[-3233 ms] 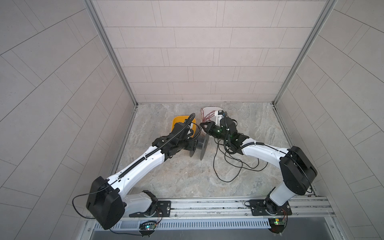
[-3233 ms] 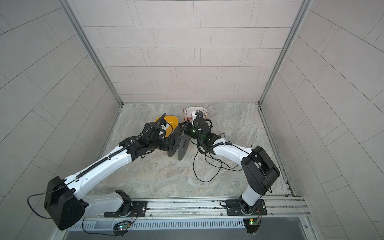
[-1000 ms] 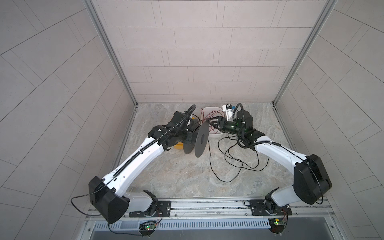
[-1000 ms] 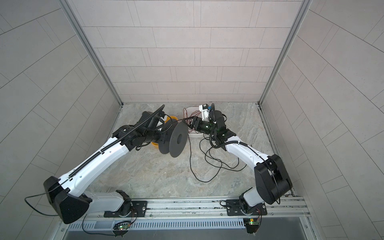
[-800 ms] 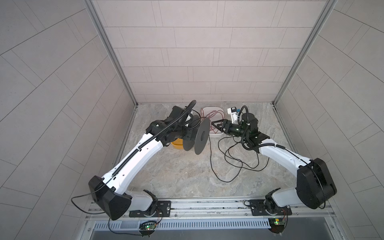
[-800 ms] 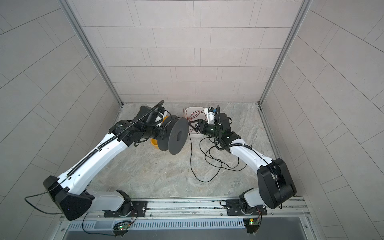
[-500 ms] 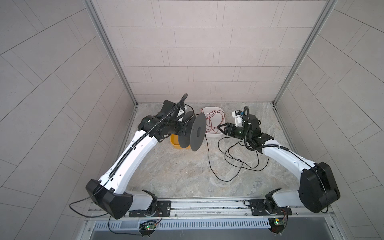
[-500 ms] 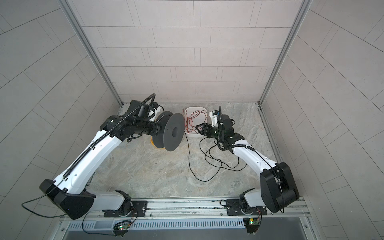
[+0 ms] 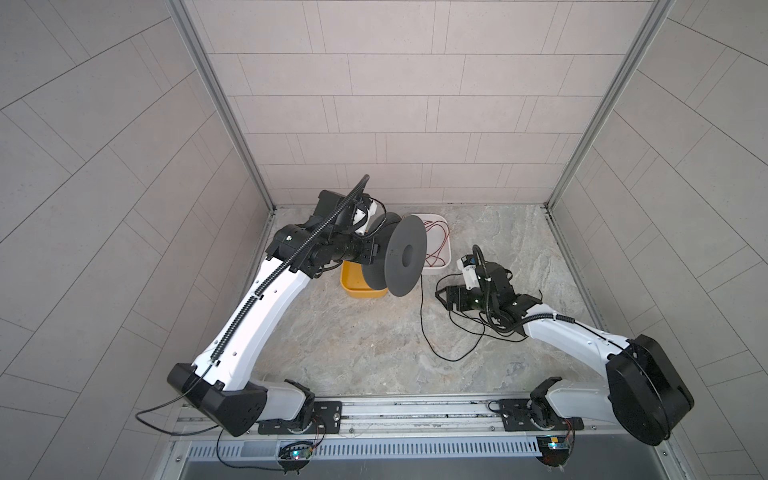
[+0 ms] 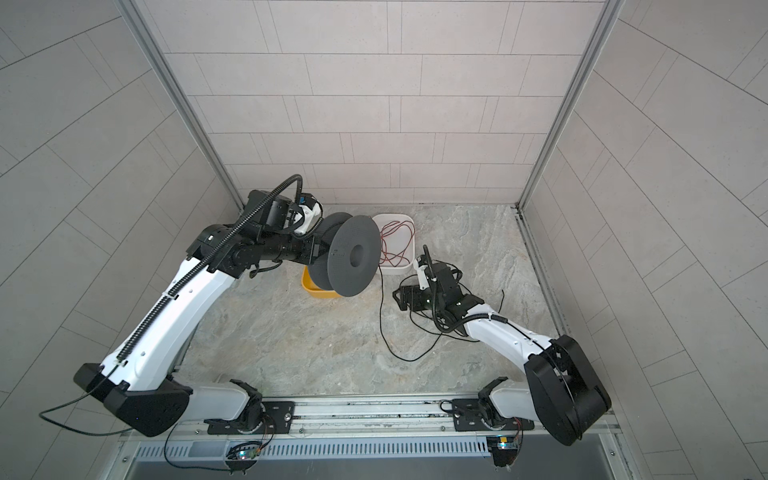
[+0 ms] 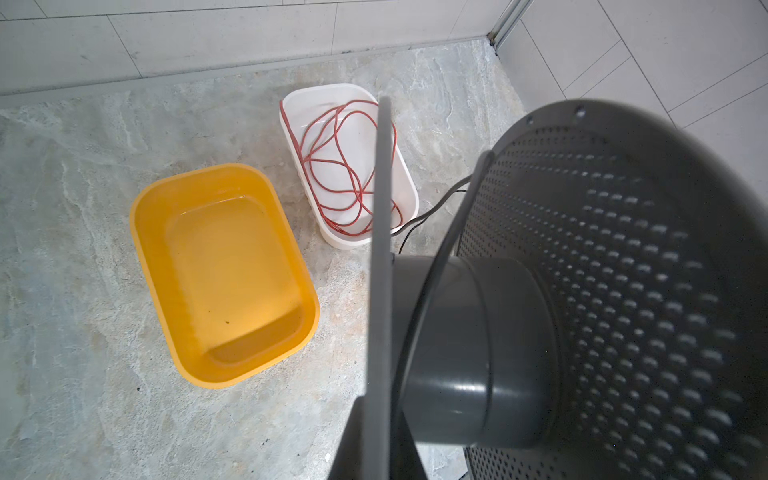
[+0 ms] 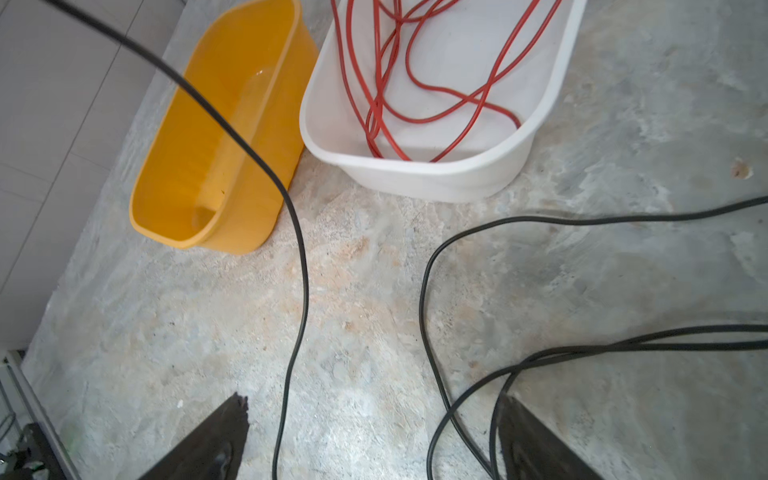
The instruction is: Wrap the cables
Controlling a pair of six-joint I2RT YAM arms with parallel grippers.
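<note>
The robot's right gripper will next grab the black wire by the part hanging from the spool (image 9: 405, 257). That leaves a free piece to wrap the middle of the spool.
The cables are one thin black wire (image 9: 420, 316) (image 10: 380, 316). It hangs from a dark grey spool (image 9: 405, 257) (image 10: 353, 262) to the floor and ends in loose loops under my right arm. My left gripper (image 9: 374, 252) (image 10: 318, 249) is shut on the spool's near flange and holds the spool up, axis level, over the yellow bin. In the left wrist view a turn of the wire (image 11: 419, 324) crosses the spool's hub (image 11: 457, 345). My right gripper (image 9: 442, 297) (image 10: 399, 297) (image 12: 372, 415) is open low over the floor. Wire strands (image 12: 301, 291) run between its fingers, not gripped.
A yellow bin (image 9: 353, 289) (image 11: 224, 274) (image 12: 208, 166) sits empty under the spool. Beside it a white bin (image 9: 446, 249) (image 10: 411, 249) (image 11: 411, 187) (image 12: 436, 178) holds a red wire (image 9: 434, 241) (image 11: 332, 166) (image 12: 395, 83). Tiled walls close three sides.
My right gripper has let go of the wire, opened wide and drawn back to the right, lower. My left arm has carried the spool up, back and left.
</note>
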